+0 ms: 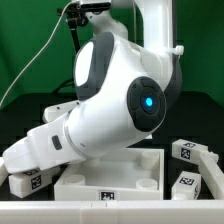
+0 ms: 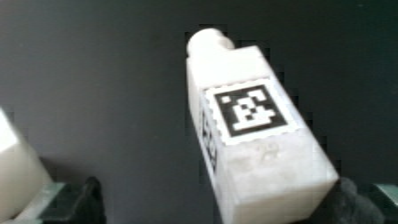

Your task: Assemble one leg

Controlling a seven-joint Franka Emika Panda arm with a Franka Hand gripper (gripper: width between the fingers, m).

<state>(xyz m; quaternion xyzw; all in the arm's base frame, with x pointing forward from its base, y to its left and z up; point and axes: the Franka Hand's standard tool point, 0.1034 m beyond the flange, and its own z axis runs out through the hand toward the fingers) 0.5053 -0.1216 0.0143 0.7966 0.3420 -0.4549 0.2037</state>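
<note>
My gripper closes on the leg's thick end next, since the thick end sits down between my fingers in the wrist view.
In the wrist view a white leg lies on the dark table, with a square tag on its top face and its narrower stub end pointing away from me. My gripper is open and straddles the leg's thick end. One dark finger is close against the leg's side. The other finger stands well apart from it. In the exterior view the arm bends down to the left over a tagged leg, and my fingertips are hidden there.
The large white tray-like piece lies at the front middle. Two more tagged legs lie at the exterior view's right. The plain white rail lies along the front edge. Another white part shows beside the leg.
</note>
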